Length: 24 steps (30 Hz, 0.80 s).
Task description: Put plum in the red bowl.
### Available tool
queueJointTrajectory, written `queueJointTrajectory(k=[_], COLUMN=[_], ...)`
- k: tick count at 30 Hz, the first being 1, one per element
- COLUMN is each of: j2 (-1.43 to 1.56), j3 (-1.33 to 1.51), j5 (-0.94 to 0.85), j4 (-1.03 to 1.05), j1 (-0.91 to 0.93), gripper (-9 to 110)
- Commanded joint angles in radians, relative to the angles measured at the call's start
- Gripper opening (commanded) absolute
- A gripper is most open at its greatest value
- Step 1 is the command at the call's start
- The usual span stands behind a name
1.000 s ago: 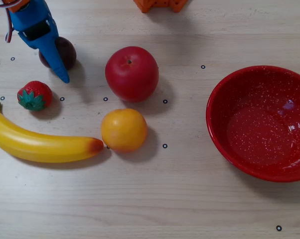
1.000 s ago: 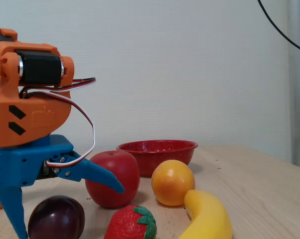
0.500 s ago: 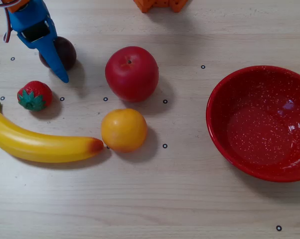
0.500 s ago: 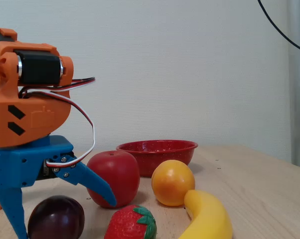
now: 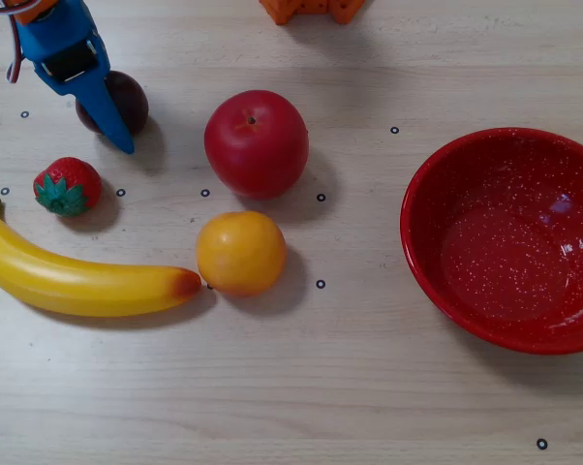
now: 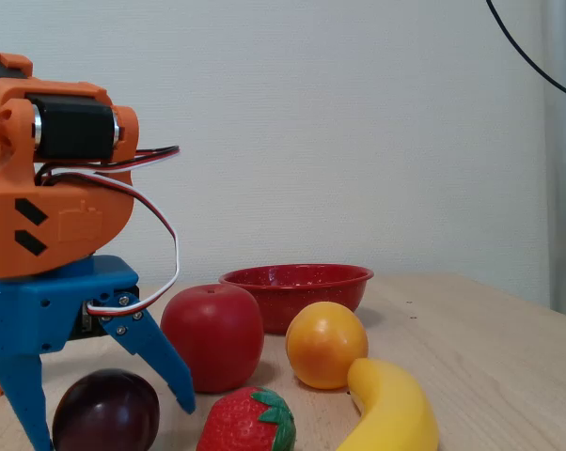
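My gripper grabs the dark purple plum by its round body (image 5: 132, 95) next, to put it in the red bowl.
The dark purple plum (image 5: 132, 98) lies at the table's far left in the overhead view, partly covered by my blue gripper (image 5: 104, 122). From the fixed view, the gripper (image 6: 114, 427) straddles the plum (image 6: 106, 412), one finger on each side. The jaws stand open, with a small gap showing between the right finger (image 6: 175, 381) and the fruit. The red speckled bowl (image 5: 415, 228) sits empty at the right edge in the overhead view, and behind the other fruit in the fixed view (image 6: 297, 278).
In the overhead view, a red apple (image 5: 256, 142) and an orange (image 5: 240, 252) lie between the plum and the bowl, and a strawberry (image 5: 67, 185) and a banana (image 5: 78, 281) lie in front of the plum. An orange part (image 5: 311, 10) sits at the table's top edge.
The gripper's movable finger has swung down and in toward the plum, narrowing the opening. The plum and the other fruit have not moved.
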Motion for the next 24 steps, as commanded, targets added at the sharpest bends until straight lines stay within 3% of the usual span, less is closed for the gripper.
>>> queueJointTrajectory(k=[1, 14, 24], j2=[0.029, 0.037, 0.041], j3=[-0.021, -0.008, -0.009], j5=[0.028, 0.04, 0.011], j4=[-0.015, -0.021, -0.025], j1=[0.0, -0.003, -0.002], gripper=[37, 27, 0])
